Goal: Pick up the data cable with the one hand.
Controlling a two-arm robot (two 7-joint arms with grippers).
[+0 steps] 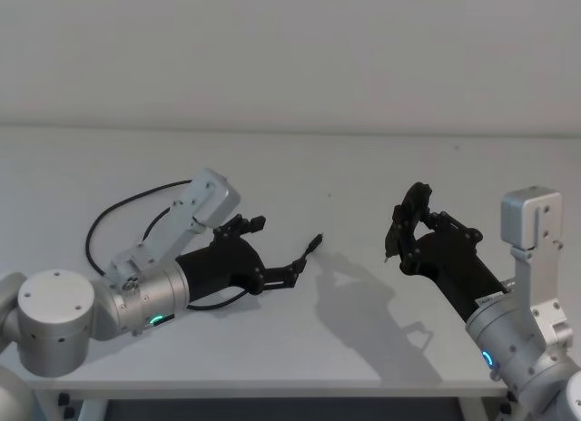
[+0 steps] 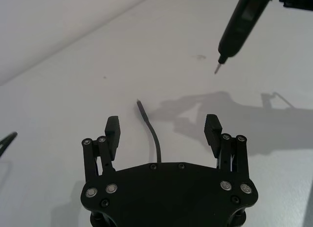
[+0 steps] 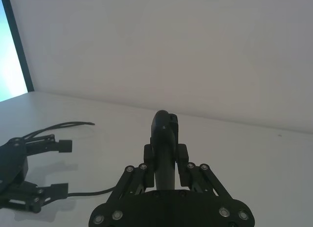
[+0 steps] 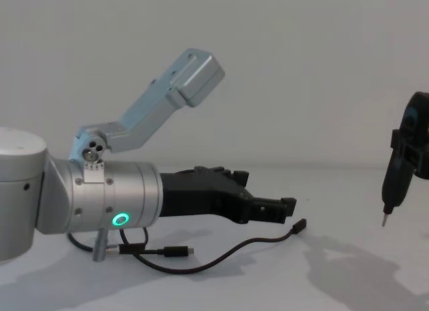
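Note:
I should keep the data cable's plug end (image 4: 299, 226) free, and I will grab the cable next with my left gripper by the thin cord just behind that plug (image 4: 271, 240).
The data cable (image 1: 109, 212) lies on the white table, looping out from behind my left arm. Its free plug end (image 1: 315, 244) points toward the table's middle. In the chest view the cable (image 4: 221, 254) sags along the tabletop below the arm and ends in a plug (image 4: 299, 225). My left gripper (image 1: 272, 249), on the silver cylinder with the green ring (image 4: 120, 220), hovers open just above that end. In the left wrist view the cable (image 2: 152, 134) runs between the spread fingers of my left gripper (image 2: 163, 126). My right gripper (image 3: 165, 156) is raised to the right.
A slim black pointed tool (image 4: 395, 177) with a silver tip is clamped in my right gripper (image 1: 413, 226), hanging above the table right of the cable's end; the tool (image 2: 239, 26) points down. The table's front edge (image 1: 272, 385) lies close to both arms.

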